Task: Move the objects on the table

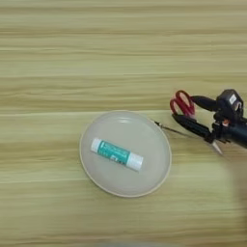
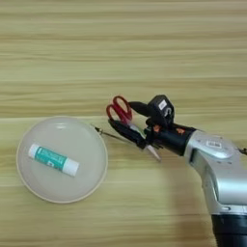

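My right gripper should keep its hold on the red-handled scissors for now, because they are hanging above the table beside the plate. It should lower them about 7 cm and move about 7 cm back toward my base first, then let go.
The red-handled scissors are just right of the round beige plate, handles toward the far side and a silver blade tip pointing near-right. My right gripper reaches in from the right. Its two black fingers lie against the red handles, one on the far side and one on the near side, shut on them. In the plate lies the small green glue stick, white at both ends, at a slant. The same glue stick and the scissors show in the left eye view.
The silver forearm crosses the table's near right corner. The plate sits near the middle of the wooden table. A thin dark line runs from under the gripper to the plate's rim.
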Tool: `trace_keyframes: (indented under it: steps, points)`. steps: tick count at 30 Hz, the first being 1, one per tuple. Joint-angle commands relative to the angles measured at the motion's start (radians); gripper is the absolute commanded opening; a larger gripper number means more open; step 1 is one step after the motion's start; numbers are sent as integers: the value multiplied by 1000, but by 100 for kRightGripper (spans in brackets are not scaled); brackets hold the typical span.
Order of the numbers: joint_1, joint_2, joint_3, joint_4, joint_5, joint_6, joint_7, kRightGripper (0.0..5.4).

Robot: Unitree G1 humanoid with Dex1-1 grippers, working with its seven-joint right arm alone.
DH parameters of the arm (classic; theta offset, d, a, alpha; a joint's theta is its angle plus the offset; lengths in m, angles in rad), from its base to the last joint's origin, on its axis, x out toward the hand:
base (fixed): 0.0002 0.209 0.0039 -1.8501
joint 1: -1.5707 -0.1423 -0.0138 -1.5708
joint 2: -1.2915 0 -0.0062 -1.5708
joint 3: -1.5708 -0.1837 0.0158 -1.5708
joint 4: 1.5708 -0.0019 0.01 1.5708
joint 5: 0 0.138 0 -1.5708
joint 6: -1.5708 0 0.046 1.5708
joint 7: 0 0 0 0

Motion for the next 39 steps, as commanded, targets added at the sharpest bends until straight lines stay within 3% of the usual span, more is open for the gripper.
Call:
trace_keyframes:
  steps: [1,15,39]
  points:
    - [-4,-52,-24,-56,1,-54,0,386]
    - [94,-90,-30,-18,-16,-140,68,386]
    - [168,-127,19,97,-94,-258,168,386]
